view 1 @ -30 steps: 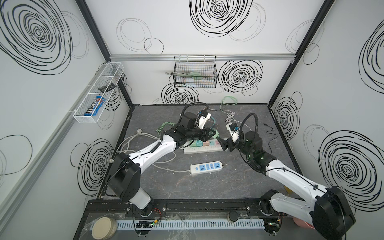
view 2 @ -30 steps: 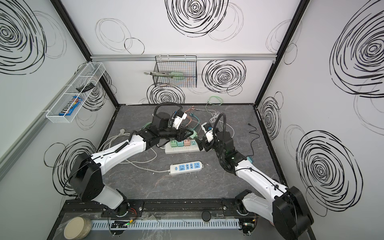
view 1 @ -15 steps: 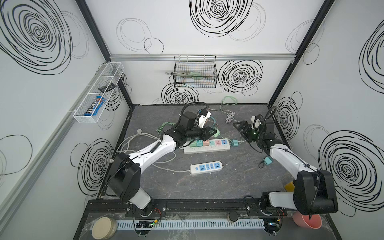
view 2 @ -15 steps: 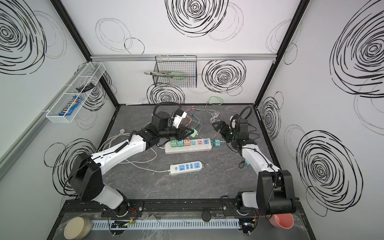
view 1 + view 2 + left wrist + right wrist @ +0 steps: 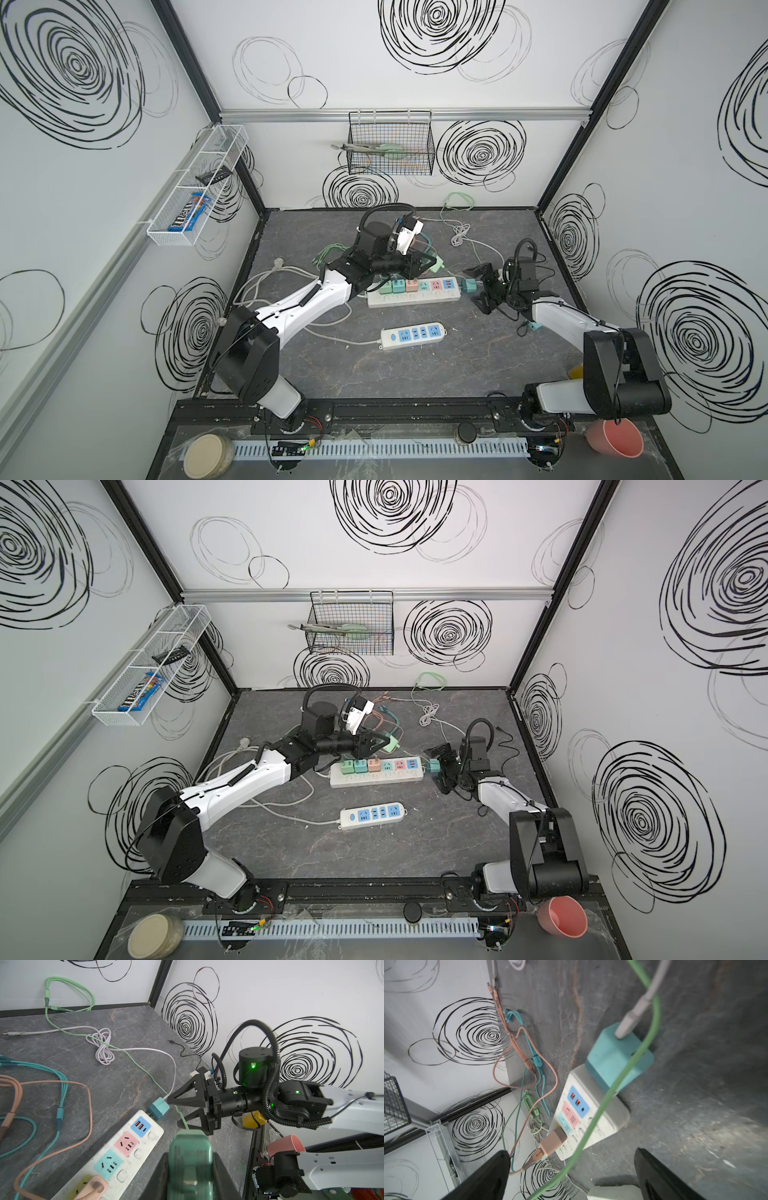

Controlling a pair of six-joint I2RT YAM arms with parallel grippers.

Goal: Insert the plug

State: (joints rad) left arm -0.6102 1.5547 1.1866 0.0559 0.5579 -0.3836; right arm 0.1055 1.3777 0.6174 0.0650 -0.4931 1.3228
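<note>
My right gripper grabs the green cable (image 5: 618,1084) by its loose part beside the teal plug next and draws it away to insert the plug.
My left gripper (image 5: 190,1167) is shut on a mint-green plug (image 5: 190,1159), held just above and behind the multi-coloured power strip (image 5: 116,1159). Both top views show that plug (image 5: 437,262) (image 5: 392,742) over the strip's (image 5: 415,297) (image 5: 376,777) far edge. Pink and green plugs sit in the strip's left sockets. A teal plug (image 5: 469,286) (image 5: 614,1057) with a white cable lies against the strip's right end. Just right of it, my right gripper (image 5: 478,289) (image 5: 439,771) (image 5: 571,1153) stands open and holds nothing. The green cable (image 5: 618,1084) runs between its fingers.
A second white strip with blue sockets (image 5: 413,334) (image 5: 372,814) lies nearer the front. Loose pink, teal, green and white cables (image 5: 62,1088) spread behind the strips. A pink cup (image 5: 615,438) stands at the front right, outside the mat. A wire basket (image 5: 390,143) hangs on the back wall.
The right arm changed pose: its gripper moved right and came down by the teal plug. The left arm and its green plug stayed put.
</note>
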